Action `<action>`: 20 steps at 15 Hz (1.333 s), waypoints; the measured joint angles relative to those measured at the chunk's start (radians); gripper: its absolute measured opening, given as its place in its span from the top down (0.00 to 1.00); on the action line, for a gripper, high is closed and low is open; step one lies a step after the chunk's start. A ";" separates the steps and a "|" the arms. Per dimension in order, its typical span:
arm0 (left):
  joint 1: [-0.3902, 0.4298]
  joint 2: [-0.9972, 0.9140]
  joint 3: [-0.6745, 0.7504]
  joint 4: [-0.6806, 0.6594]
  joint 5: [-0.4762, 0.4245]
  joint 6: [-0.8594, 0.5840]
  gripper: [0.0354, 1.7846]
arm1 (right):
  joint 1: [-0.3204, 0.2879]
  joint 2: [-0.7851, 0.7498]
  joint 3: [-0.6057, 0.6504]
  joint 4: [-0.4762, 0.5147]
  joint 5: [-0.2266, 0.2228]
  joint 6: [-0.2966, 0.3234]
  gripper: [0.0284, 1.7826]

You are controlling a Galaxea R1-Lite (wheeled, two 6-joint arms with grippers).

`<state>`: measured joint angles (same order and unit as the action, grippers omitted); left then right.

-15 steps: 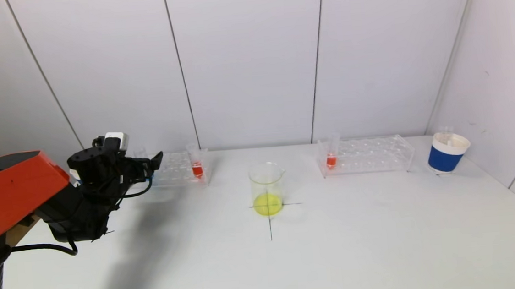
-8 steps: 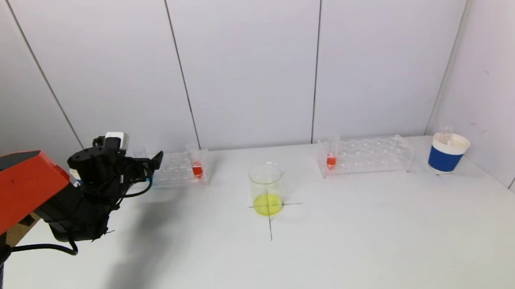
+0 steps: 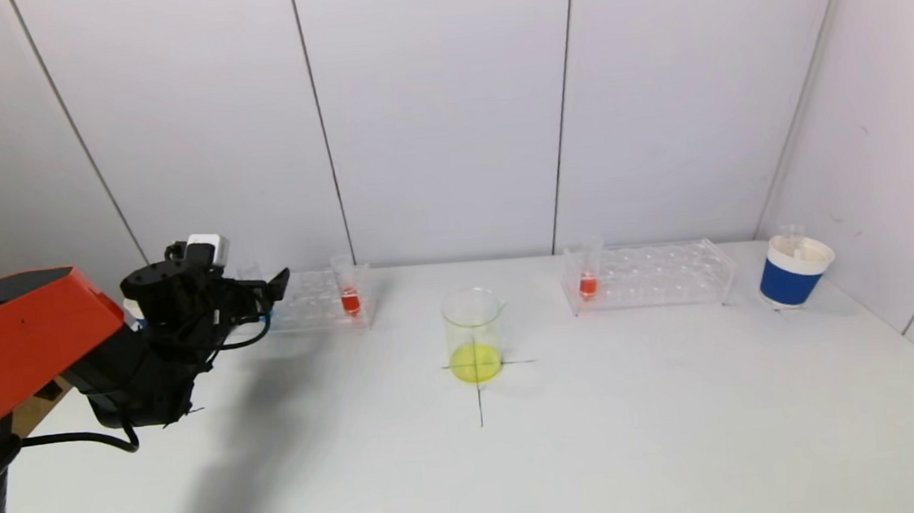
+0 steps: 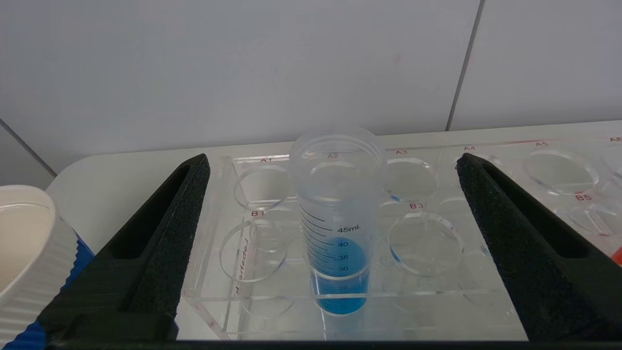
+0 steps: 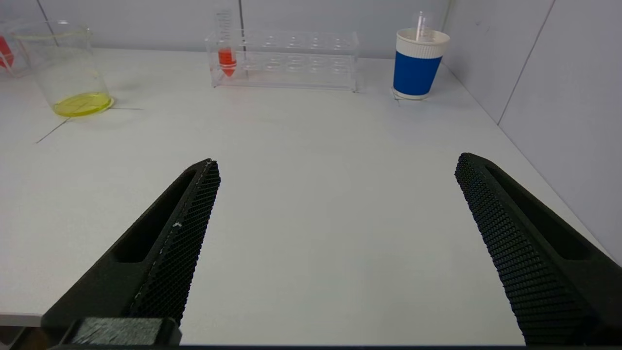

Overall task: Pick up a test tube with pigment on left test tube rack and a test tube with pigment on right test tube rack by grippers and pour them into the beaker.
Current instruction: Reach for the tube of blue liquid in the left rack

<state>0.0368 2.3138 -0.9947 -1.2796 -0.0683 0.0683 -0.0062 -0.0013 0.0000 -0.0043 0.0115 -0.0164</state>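
Note:
My left gripper grabs the graduated test tube by its body (image 4: 338, 211) beside the tube's collar next, so the graduated test tube's opening (image 4: 338, 142) stays free to pour blue pigment.
The left test tube rack (image 3: 310, 301) holds a tube of red pigment (image 3: 349, 294) at its inner end. In the left wrist view a tube of blue pigment (image 4: 337, 218) stands upright in the rack (image 4: 437, 306). My left gripper (image 3: 276, 285) (image 4: 333, 159) is open, with its fingers on either side of the blue tube and apart from it. The beaker (image 3: 474, 333) (image 5: 63, 68) with yellow liquid stands at the table's centre. The right rack (image 3: 654, 275) (image 5: 301, 63) holds a red tube (image 3: 588, 279) (image 5: 226, 53). My right gripper (image 5: 335, 163) hangs open over the near right table, holding nothing.
A blue-and-white paper cup (image 3: 797, 270) (image 5: 418, 63) stands at the far right by the side wall. Another white-rimmed cup (image 4: 29, 253) sits just outside the left rack's outer end. Black cross lines (image 3: 479, 393) mark the table under the beaker.

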 joint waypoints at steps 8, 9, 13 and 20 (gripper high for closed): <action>0.002 0.005 -0.005 0.000 0.001 0.001 0.01 | 0.000 0.000 0.000 0.000 0.000 0.000 0.01; 0.001 0.006 -0.005 0.000 0.001 0.002 0.01 | 0.000 0.000 0.000 0.000 0.000 0.000 0.01; 0.000 0.012 -0.020 0.000 0.002 0.005 0.19 | 0.000 0.000 0.000 0.000 0.000 0.000 0.01; 0.000 0.016 -0.027 0.001 0.002 0.004 0.76 | 0.000 0.000 0.000 0.000 0.000 0.000 0.01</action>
<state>0.0364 2.3294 -1.0213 -1.2787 -0.0662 0.0726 -0.0057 -0.0013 0.0000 -0.0043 0.0119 -0.0164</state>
